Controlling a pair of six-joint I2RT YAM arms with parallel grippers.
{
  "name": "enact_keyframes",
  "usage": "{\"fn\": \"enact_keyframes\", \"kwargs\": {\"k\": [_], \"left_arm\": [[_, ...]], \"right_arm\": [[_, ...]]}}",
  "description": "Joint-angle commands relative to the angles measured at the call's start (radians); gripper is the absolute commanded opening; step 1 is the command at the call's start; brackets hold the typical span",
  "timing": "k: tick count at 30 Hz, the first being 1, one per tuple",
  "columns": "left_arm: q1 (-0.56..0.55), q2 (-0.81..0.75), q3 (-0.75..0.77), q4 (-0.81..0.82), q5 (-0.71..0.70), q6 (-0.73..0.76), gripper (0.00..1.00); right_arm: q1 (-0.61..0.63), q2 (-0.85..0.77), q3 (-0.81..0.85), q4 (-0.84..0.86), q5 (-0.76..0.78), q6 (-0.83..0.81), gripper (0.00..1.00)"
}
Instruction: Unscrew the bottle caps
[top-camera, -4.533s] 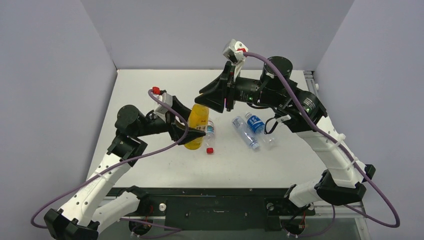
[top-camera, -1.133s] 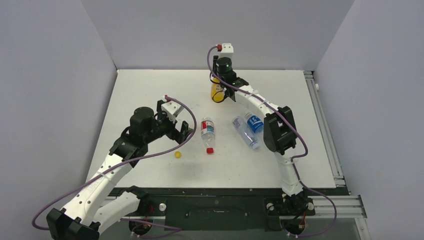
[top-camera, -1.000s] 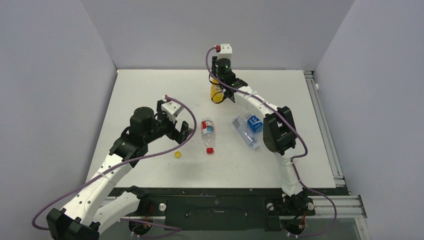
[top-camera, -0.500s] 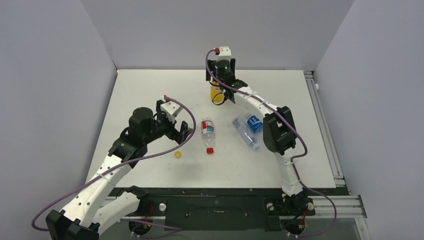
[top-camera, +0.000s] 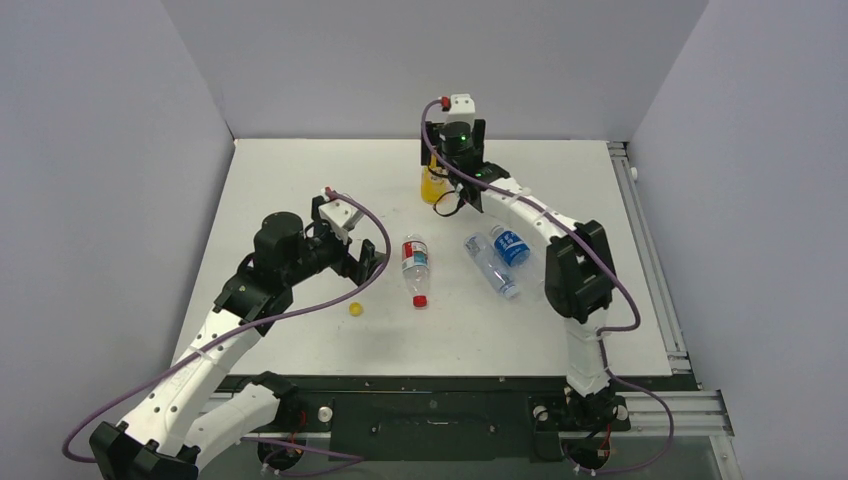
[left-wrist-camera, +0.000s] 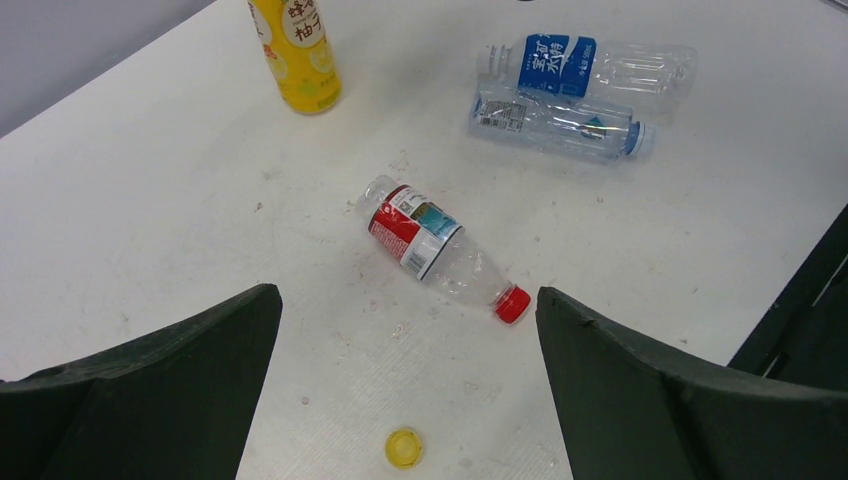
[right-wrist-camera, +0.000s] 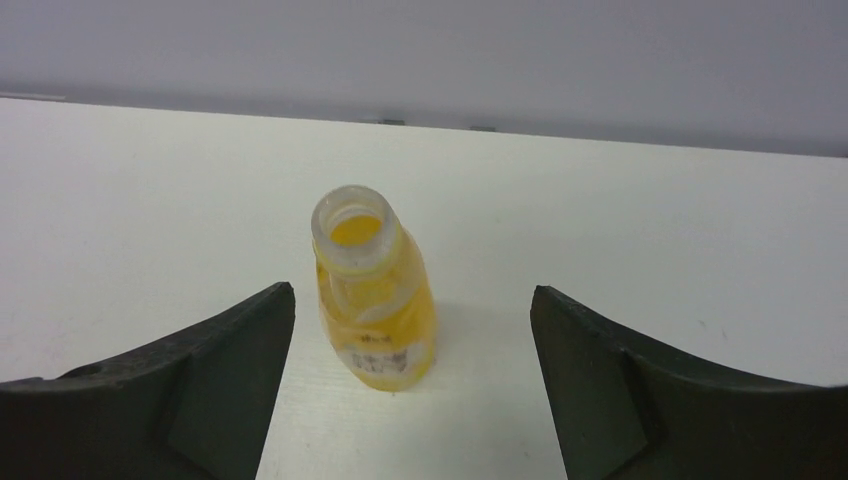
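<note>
The labelled body of the bottle should stay free for my left gripper to hold for unscrewing. My right gripper should grab the red-labelled bottle between label and red cap (top-camera: 420, 301) next.
The yellow-orange juice bottle (top-camera: 433, 186) (right-wrist-camera: 373, 305) (left-wrist-camera: 296, 52) stands upright at the back of the table with its mouth uncapped. My right gripper (top-camera: 447, 160) (right-wrist-camera: 412, 298) is open, its jaws wide on either side of that bottle and touching nothing. The yellow cap (top-camera: 355, 309) (left-wrist-camera: 404, 448) lies loose on the table. My left gripper (top-camera: 368, 262) (left-wrist-camera: 407, 293) hangs open and empty above it. The red-labelled bottle (top-camera: 414, 262) (left-wrist-camera: 420, 238) lies on its side with its red cap (top-camera: 420, 301) (left-wrist-camera: 513, 303) on.
The blue-labelled bottle (top-camera: 512, 247) (left-wrist-camera: 570, 68) and the plain clear bottle (top-camera: 492, 266) (left-wrist-camera: 550, 115) lie side by side right of centre. Grey walls close the table at the back and sides. The right arm's elbow (top-camera: 572, 268) stands just right of those bottles.
My right gripper has opened and let go of the juice bottle, which stays standing. The right elbow has swung a little to the right. The left arm has hardly moved.
</note>
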Motion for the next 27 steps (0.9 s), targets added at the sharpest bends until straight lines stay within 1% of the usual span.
{"fn": "enact_keyframes", "kwargs": {"k": [1,3,6,7,10,11,12,14,19,27], "left_arm": [[0.005,-0.005,0.059,0.019,0.013,-0.01,0.97],[0.006,-0.003,0.065,0.02,0.011,-0.017,0.97],[0.009,0.0,0.078,0.012,0.009,-0.027,0.97],[0.01,0.003,0.089,0.007,0.002,-0.036,0.97],[0.014,0.01,0.114,-0.014,-0.005,-0.047,0.97],[0.014,0.01,0.117,-0.017,-0.001,-0.048,0.97],[0.014,0.009,0.121,-0.021,0.002,-0.045,0.97],[0.014,0.004,0.123,-0.024,0.014,-0.043,0.97],[0.013,-0.009,0.117,-0.027,0.038,-0.038,0.97],[0.013,-0.03,0.11,-0.033,0.07,-0.045,0.97]], "right_arm": [[0.023,-0.25,-0.138,0.051,0.068,0.034,0.83],[0.05,-0.335,-0.25,0.062,0.084,0.059,0.83],[0.127,-0.439,-0.43,0.06,0.113,0.073,0.83],[0.164,-0.481,-0.464,0.052,0.113,0.091,0.84],[0.219,-0.532,-0.611,0.038,0.069,0.164,0.84],[0.243,-0.54,-0.636,0.037,0.027,0.207,0.84],[0.257,-0.541,-0.685,0.04,0.011,0.222,0.84],[0.301,-0.53,-0.734,0.058,-0.012,0.248,0.84],[0.371,-0.426,-0.696,-0.001,-0.042,0.252,0.85],[0.383,-0.301,-0.652,-0.051,-0.011,0.261,0.83]]}}
